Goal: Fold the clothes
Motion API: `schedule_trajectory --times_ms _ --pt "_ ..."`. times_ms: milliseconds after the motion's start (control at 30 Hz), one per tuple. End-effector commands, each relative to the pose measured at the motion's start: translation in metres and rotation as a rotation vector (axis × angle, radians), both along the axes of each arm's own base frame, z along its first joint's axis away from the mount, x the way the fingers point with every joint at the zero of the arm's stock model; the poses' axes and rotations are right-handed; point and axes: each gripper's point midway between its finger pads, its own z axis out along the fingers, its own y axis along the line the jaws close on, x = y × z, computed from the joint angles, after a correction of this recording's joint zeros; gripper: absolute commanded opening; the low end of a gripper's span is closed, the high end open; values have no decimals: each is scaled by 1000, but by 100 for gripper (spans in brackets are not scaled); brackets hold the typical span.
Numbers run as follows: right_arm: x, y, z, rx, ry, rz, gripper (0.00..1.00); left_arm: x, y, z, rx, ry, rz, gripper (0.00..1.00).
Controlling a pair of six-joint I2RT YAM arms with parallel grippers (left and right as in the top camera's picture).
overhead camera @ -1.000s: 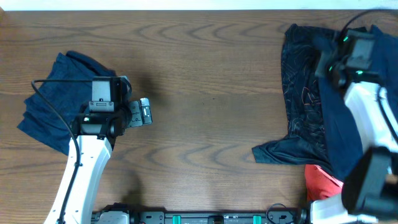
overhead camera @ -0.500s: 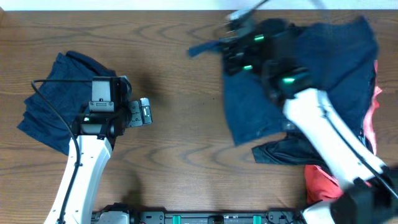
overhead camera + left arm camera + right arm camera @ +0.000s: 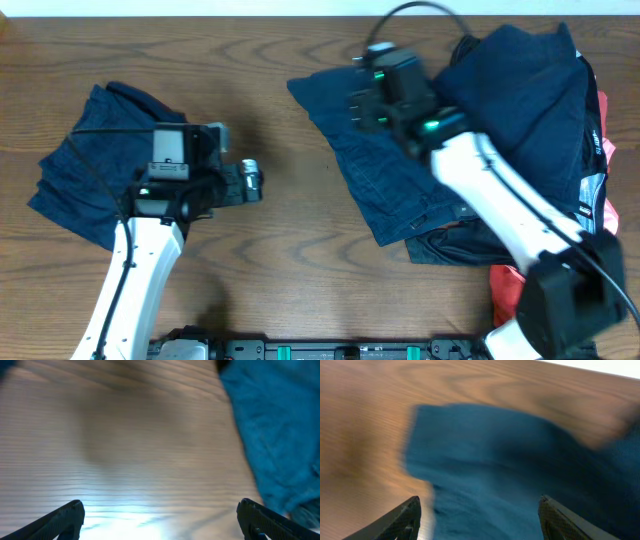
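My left gripper will next grab the dark blue garment's edge facing it, to pull the garment open across the empty wood for folding.
A dark blue garment (image 3: pixel 385 175) lies spread and rumpled on the table right of centre. My right gripper (image 3: pixel 350 100) hovers over its far left part, open, with nothing between the fingers. The right wrist view shows that blue cloth (image 3: pixel 510 460) below the spread jaws of the right gripper (image 3: pixel 480 522). At the far left lies a folded blue garment (image 3: pixel 80 170). My left gripper (image 3: pixel 252 180) is open just right of it, over bare wood. In the left wrist view the left gripper (image 3: pixel 162 522) is empty and blue cloth (image 3: pixel 275 425) sits at the right edge.
A heap of dark clothes (image 3: pixel 530 90) fills the back right corner, with red fabric (image 3: pixel 508 290) at the front right and along the right edge. Bare wooden table (image 3: pixel 290 250) lies between the two arms.
My right arm swept left from the pile, dragging the dark blue garment to the table's middle, then its jaws opened and let it go. The left gripper shifted slightly right.
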Motion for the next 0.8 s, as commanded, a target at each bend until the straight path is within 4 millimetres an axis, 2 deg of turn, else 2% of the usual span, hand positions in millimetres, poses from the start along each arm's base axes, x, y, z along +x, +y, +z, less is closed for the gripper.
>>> schedule_trajectory --times_ms 0,200,333,467,533,667,767 --pt "-2 -78 42 -37 -52 -198 74 -7 -33 -2 -102 62 -5 98" --pt "-33 -173 43 -76 63 -397 80 -21 -91 -31 -147 197 -36 98" --pt "-50 -219 43 -82 109 -506 82 -27 -136 -59 -169 272 -55 98" --pt "-60 -244 39 -82 143 -571 82 -37 -176 -85 -185 320 -85 99" --pt "-65 -252 37 -83 158 -592 82 -44 -196 -96 -192 338 -106 95" --pt "-67 -258 36 -83 165 -607 83 -64 -231 -116 -196 352 -191 91" --pt "-67 -258 36 -84 166 -608 83 -78 -247 -128 -185 359 -248 84"
